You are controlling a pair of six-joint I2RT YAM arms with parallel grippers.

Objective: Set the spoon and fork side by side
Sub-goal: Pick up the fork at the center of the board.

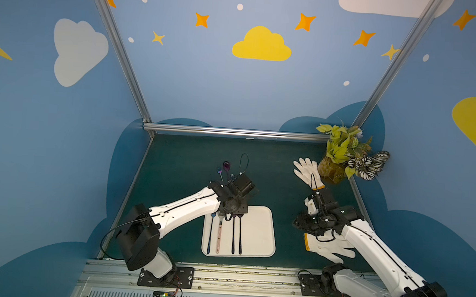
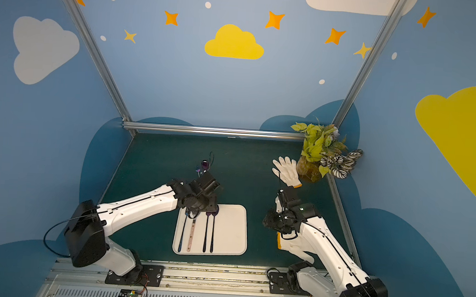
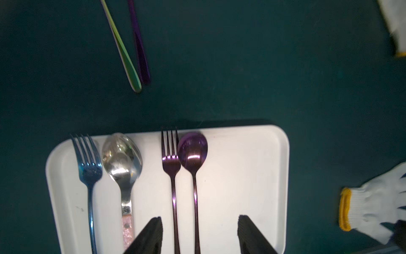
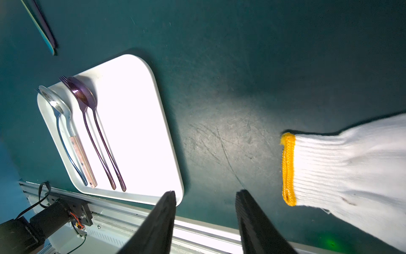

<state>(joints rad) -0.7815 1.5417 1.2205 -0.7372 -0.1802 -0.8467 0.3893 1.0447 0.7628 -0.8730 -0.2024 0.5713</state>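
Observation:
The left gripper takes hold of the rainbow-coloured fork by its slim handle next, to then set it side by side with a spoon.
A white tray (image 3: 252, 167) holds two pairs lying parallel. One pair is a blue fork (image 3: 89, 167) beside a silver spoon (image 3: 122, 160) with a pink handle. The other is a purple fork (image 3: 171, 162) right beside a purple spoon (image 3: 192, 151). My left gripper (image 3: 200, 222) hangs open above the tray, its fingers straddling both purple handles without touching them. My right gripper (image 4: 206, 193) is open and empty over the green mat, between the tray's corner and a glove.
Beyond the tray, an iridescent fork (image 1: 219, 171) and a purple spoon (image 1: 226, 165) lie together on the mat. One white glove (image 1: 306, 170) lies by a potted plant (image 1: 344, 155) at the far right. A second glove (image 1: 330, 246) lies under my right arm.

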